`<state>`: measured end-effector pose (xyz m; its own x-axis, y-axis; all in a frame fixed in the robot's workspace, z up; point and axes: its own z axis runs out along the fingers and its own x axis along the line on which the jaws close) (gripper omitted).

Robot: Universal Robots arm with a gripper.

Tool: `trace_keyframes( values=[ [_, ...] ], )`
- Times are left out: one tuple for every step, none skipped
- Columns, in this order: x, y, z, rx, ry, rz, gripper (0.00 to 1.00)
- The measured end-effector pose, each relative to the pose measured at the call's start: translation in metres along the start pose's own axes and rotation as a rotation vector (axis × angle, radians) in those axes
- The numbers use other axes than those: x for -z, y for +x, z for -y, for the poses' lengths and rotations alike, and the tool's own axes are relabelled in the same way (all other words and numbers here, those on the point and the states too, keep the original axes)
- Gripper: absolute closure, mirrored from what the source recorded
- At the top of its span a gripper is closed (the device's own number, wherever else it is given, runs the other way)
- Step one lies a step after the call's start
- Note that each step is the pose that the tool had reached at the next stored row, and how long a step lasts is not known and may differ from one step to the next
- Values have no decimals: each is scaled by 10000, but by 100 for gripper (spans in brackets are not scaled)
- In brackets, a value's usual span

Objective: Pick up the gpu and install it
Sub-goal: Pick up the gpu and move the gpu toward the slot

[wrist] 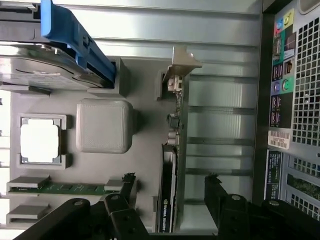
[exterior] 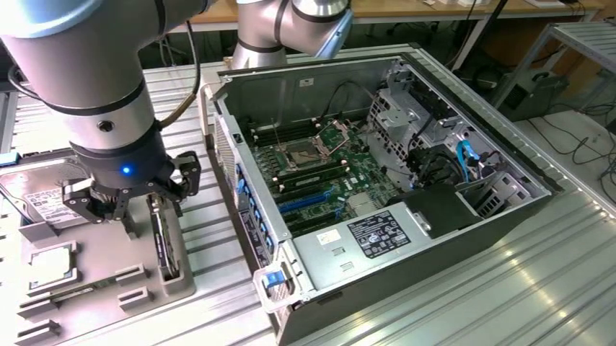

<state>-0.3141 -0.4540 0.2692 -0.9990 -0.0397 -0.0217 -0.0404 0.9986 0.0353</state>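
Next, my gripper grabs the GPU by the flat sides of its black cooler end (wrist: 168,205), since the silver bracket (wrist: 181,62) flares out wide at one end of the GPU.
The gpu (exterior: 166,245) stands on its long edge in a slot of the grey holder tray (exterior: 106,295), at the exterior view's left. In the wrist view the gpu (wrist: 172,170) is a thin dark card with a brownish board edge, and its silver end bracket (wrist: 182,62) sits at the far end. My gripper (exterior: 152,216) hangs low over the card's near part. It is open (wrist: 170,187), with one black finger (wrist: 125,187) on each side of the card and a gap left on both sides.
The same tray holds a silver hard drive (wrist: 40,65) with a blue handle, a square processor chip (wrist: 40,141) and a memory stick (wrist: 60,189). The open computer case (exterior: 385,180) lies right beside the tray; its rear port panel (wrist: 287,100) is close to the card.
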Motion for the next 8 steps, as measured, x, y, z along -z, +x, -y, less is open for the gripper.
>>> trace_keyframes(
  values=[
    [-67,2,2,-1,18,0,34],
    [-117,3,3,0,24,-1,34],
    [-168,4,3,-19,27,0,34],
    [-203,5,1,-132,36,3,34],
    [-226,5,1,-233,40,6,34],
    [-247,5,2,-290,43,9,34],
    [-284,6,3,-323,49,10,34],
    [-327,7,3,-326,76,9,34]
  ],
)
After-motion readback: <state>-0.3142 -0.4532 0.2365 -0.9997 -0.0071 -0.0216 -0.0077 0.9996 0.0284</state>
